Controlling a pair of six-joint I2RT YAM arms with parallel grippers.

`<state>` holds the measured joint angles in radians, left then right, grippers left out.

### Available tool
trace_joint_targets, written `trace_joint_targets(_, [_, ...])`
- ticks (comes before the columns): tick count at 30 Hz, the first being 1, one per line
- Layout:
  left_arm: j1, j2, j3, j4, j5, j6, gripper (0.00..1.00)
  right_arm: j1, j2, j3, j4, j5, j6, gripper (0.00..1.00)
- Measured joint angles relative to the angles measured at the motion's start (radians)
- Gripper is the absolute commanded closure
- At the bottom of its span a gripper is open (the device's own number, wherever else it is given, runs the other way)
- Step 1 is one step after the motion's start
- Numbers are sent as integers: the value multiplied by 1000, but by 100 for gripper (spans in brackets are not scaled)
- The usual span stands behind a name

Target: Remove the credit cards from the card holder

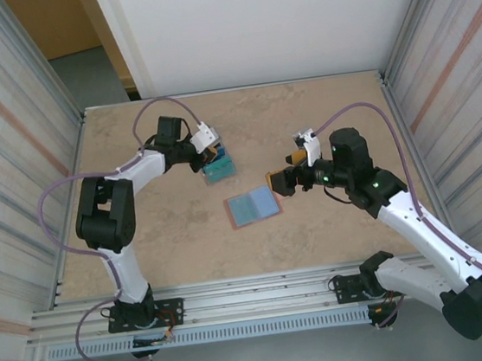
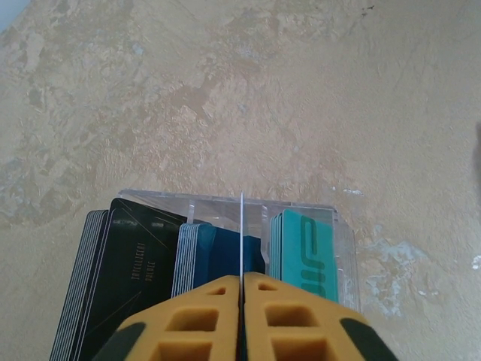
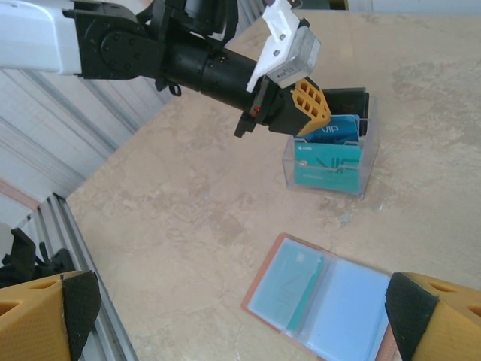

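Note:
The thin credit card stands upright over the blue cards' slot rather than the teal stack, so it is time for my left gripper to open now.
The card holder lies open and flat on the table, salmon-pink outside with pale blue sleeves. A teal credit card shows inside the left sleeve of the card holder. My left gripper is shut on a thin credit card, seen edge-on, held upright over a clear box. In the right wrist view that held card looks blue below the left gripper. From above, the left gripper is at the box. My right gripper is open just right of the holder, wide apart with nothing in it.
The clear box holds upright stacks of black, blue and teal cards. Corrugated walls close in both sides of the table, and a metal rail runs along the near edge.

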<state>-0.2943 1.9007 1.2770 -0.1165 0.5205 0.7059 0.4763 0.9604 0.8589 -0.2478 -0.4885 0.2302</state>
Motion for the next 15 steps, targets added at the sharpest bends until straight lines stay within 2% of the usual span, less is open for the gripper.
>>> trace_joint_targets(1, [0,0,0,-1,-3,2,80,0,0,0,0,5,5,1])
trace_joint_targets(7, [0,-6,0,-8,-21,1,79,0,0,0,8,20,67,1])
trace_joint_targets(12, [0,-77,-35,11,-29,-24,77,0,5,0,12,21,106,1])
trace_joint_targets(15, [-6,-154,-78,33,-48,-55,66,4,35,2,10,21,111,1])
